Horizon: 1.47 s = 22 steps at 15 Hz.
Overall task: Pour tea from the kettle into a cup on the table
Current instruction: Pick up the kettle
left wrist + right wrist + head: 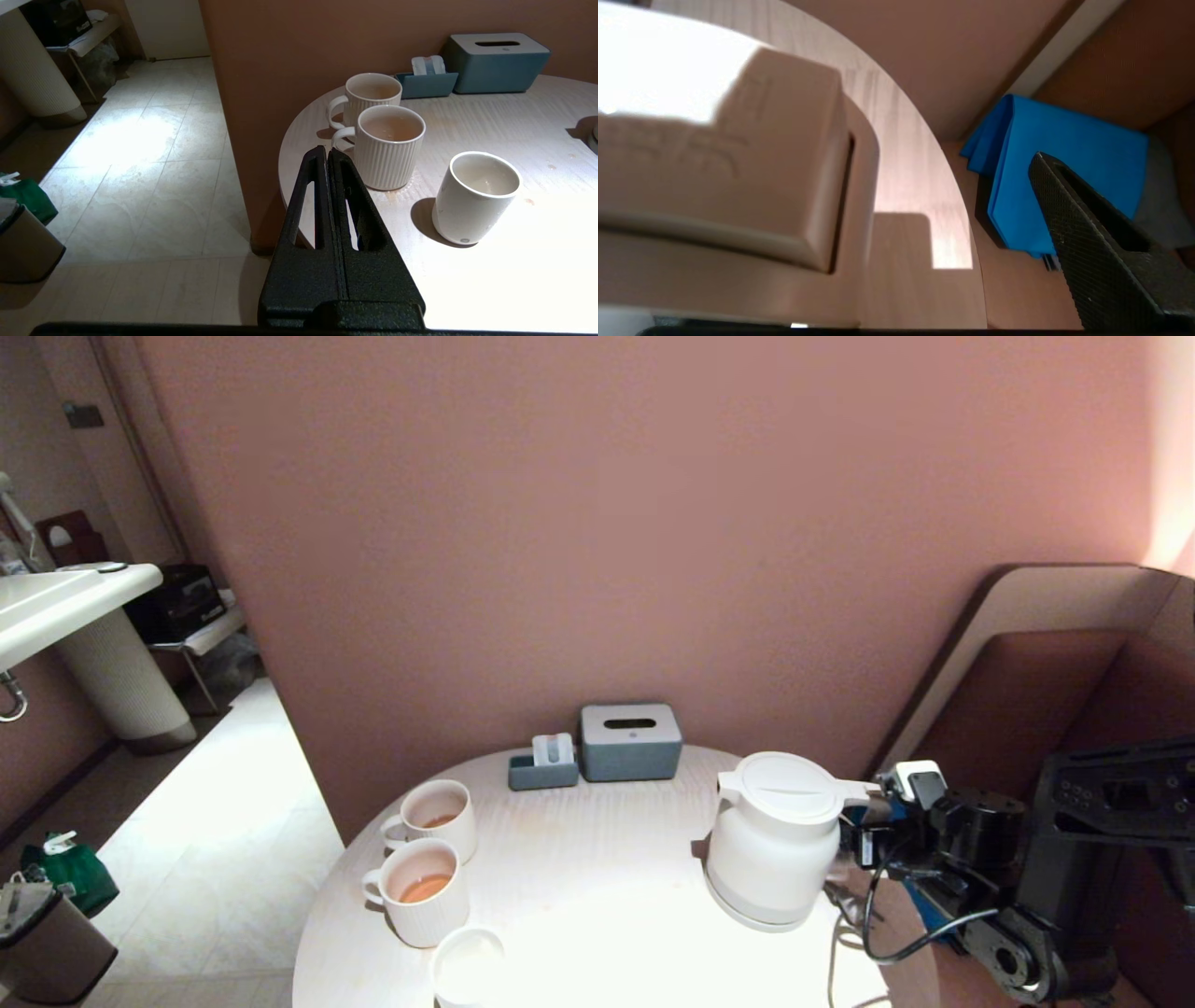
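Note:
The handle reaches down deep beside the gripper's open finger, so it is time for my right gripper to close on the kettle handle (856, 793) (844, 224).
The white kettle (775, 840) stands upright on the right side of the round pale table (597, 868), lid on. My right gripper (864, 845) is level with its handle (738, 163), open. One black finger (1087, 242) shows well clear of the handle; the other is hidden. The small plain cup (467, 966) (476, 196) stands in front of the ribbed mugs, holding no reddish tea that I can see. Tea (425, 889) shows in the nearer ribbed mug (425, 891). My left gripper (327, 156) hangs shut and empty beyond the table's left edge.
A second ribbed mug (439, 817) stands behind the first. A grey tissue box (630, 742) and a small tray (543, 767) sit at the back by the wall. A cable (840, 933) trails near the kettle. A blue folded cloth (1064, 163) lies on the seat.

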Available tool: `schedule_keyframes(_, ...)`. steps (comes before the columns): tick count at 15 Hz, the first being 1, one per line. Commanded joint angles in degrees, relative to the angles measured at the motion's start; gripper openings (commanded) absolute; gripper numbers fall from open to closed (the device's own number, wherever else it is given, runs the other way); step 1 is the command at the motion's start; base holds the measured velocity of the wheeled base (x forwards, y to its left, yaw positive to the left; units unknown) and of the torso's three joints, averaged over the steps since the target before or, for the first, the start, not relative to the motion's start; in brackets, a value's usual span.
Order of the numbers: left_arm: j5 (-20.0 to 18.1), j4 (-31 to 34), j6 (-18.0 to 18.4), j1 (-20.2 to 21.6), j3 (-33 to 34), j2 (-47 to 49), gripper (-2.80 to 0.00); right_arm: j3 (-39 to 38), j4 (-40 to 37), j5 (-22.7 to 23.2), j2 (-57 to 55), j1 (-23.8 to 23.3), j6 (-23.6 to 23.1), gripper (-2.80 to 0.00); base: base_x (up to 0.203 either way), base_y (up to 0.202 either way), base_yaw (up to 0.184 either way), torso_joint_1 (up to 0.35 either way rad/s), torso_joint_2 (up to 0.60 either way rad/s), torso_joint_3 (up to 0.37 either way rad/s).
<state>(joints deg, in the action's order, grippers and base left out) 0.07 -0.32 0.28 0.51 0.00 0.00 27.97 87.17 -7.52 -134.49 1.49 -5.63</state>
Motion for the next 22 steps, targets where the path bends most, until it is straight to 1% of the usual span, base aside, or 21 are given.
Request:
schedule_keyframes(1, 0.01, -0.04, -0.02, 0.02, 0.00, 0.09, -2.80, 0.50, 1.86, -0.02, -0.34, 0.09, 0.00, -2.80, 0.000, 0.000, 0.000, 0.000, 0.00, 0.000)
schedule_keyframes(9, 0.01, -0.04, -0.02, 0.02, 0.00, 0.09, -2.80, 0.07, 2.03, 0.05, 0.54, -0.07, -0.08, -2.80, 0.000, 0.000, 0.000, 0.000, 0.00, 0.000)
schedule_keyframes(12, 0.01, -0.04, -0.02, 0.02, 0.00, 0.09, -2.80, 0.50, 1.95, 0.28, 1.90, 0.27, -1.56, -2.80, 0.000, 0.000, 0.000, 0.000, 0.00, 0.000)
schedule_keyframes(18, 0.01, -0.04, -0.02, 0.02, 0.00, 0.09, -2.80, -0.20, 1.91, 0.58, 3.20, 0.58, -1.18, -2.80, 0.000, 0.000, 0.000, 0.000, 0.00, 0.000)
schedule_keyframes(20, 0.01, -0.04, -0.02, 0.02, 0.00, 0.09, -2.80, -0.09, 0.08, 0.58, 4.76, 1.39, 0.70, -2.80, 0.000, 0.000, 0.000, 0.000, 0.00, 0.000)
schedule_keyframes(22, 0.01, -0.04, -0.02, 0.02, 0.00, 0.09, -2.80, 1.18, -7.13, 0.85, 8.65, 1.96, 4.68, -2.80, 0.000, 0.000, 0.000, 0.000, 0.00, 0.000)
